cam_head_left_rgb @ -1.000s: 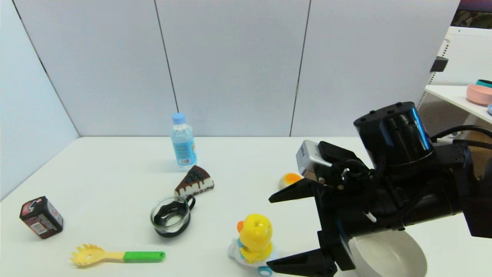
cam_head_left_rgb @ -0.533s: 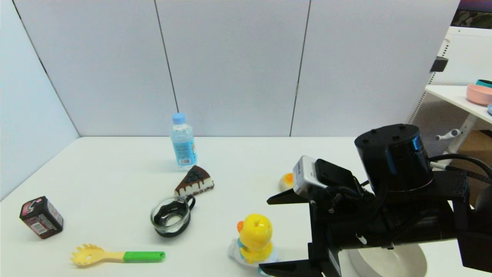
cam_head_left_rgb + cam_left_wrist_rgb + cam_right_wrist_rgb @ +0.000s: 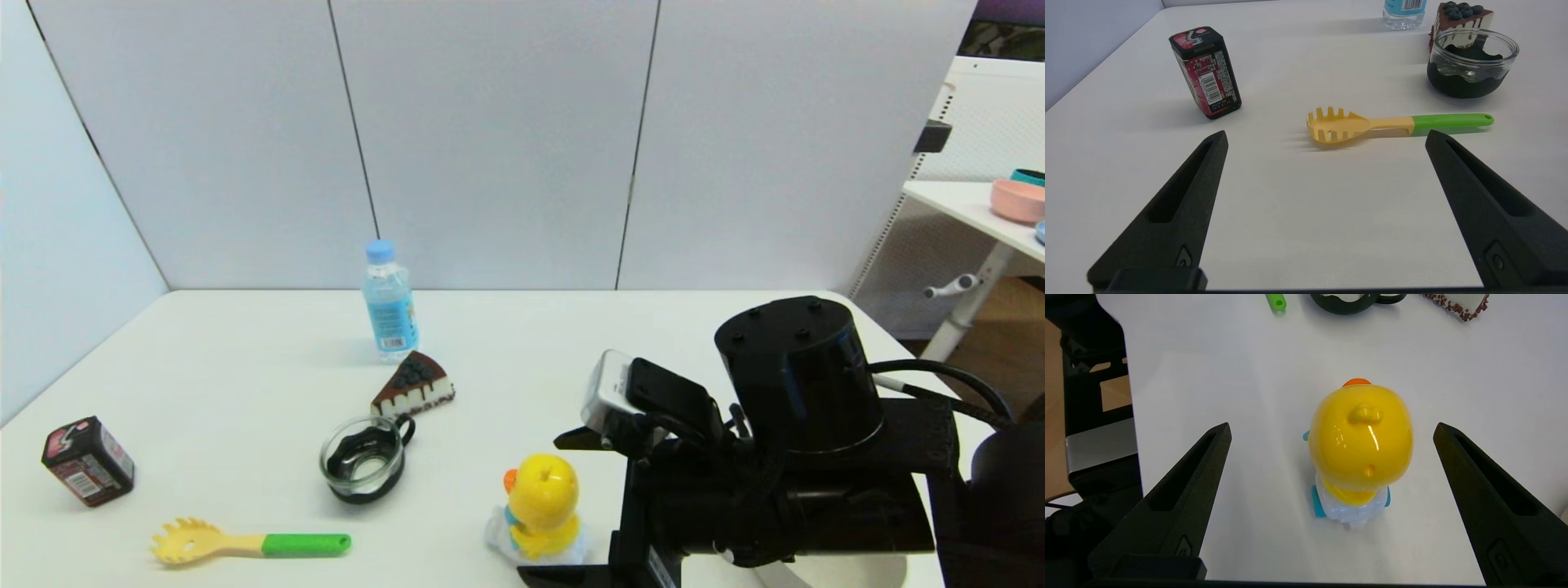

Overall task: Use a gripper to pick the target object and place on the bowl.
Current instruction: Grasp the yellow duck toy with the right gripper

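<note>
The right gripper isn't ready to close on the duck's yellow head (image 3: 544, 492) (image 3: 1361, 436) yet and needs to move down about 3 cm first. White table shows between the gripper's fingers and the head.
The yellow duck (image 3: 543, 498) stands upright on its white wheeled base near the table's front edge, beak pointing left. My right gripper (image 3: 540, 509) is open, low over the table, with one finger on each side of the duck and not touching it. The right wrist view shows the duck (image 3: 1359, 437) from behind, between the spread fingers of that gripper (image 3: 1332, 426). The grey-beige bowl (image 3: 857, 569) sits at the front right, mostly hidden under the right arm. My left gripper (image 3: 1326, 134) is open and empty, low over the table's left front, out of the head view.
A water bottle (image 3: 389, 302), a cake slice (image 3: 415, 384) and a glass cup (image 3: 363, 459) stand left of the duck. A yellow-green pasta spoon (image 3: 245, 543) and a red-black box (image 3: 87, 460) lie at the front left. A pink bowl (image 3: 1018, 198) sits on a side shelf.
My right gripper has come down and moved left, so its open fingers now straddle the duck. It now hides the small white-and-orange bun. The duck has not moved.
</note>
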`<state>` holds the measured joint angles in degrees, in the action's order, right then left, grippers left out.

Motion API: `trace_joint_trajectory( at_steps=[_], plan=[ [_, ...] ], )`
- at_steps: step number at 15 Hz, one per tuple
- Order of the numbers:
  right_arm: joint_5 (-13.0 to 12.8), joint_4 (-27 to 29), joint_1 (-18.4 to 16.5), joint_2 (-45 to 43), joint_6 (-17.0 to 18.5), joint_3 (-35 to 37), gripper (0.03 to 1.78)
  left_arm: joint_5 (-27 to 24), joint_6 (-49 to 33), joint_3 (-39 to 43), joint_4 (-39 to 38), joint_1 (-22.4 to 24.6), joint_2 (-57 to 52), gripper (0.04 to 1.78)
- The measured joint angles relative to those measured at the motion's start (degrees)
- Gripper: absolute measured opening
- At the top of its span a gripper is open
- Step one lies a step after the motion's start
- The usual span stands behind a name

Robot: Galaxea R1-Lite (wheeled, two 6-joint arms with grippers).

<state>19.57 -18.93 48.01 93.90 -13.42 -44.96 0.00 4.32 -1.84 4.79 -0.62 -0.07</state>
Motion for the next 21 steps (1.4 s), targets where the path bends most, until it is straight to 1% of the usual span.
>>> trace_joint_trajectory(
  at_steps=[4,21],
  plan=[
    [0.06,-2.34,-0.63,2.56,-0.2,-0.93,1.71,0.0,0.06,0.0,0.02,0.0,0.0,1.71],
    [0.33,-4.82,-1.01,5.68,-1.01,0.09,1.71,0.0,0.04,0.0,0.0,0.0,0.0,1.71]
  ],
)
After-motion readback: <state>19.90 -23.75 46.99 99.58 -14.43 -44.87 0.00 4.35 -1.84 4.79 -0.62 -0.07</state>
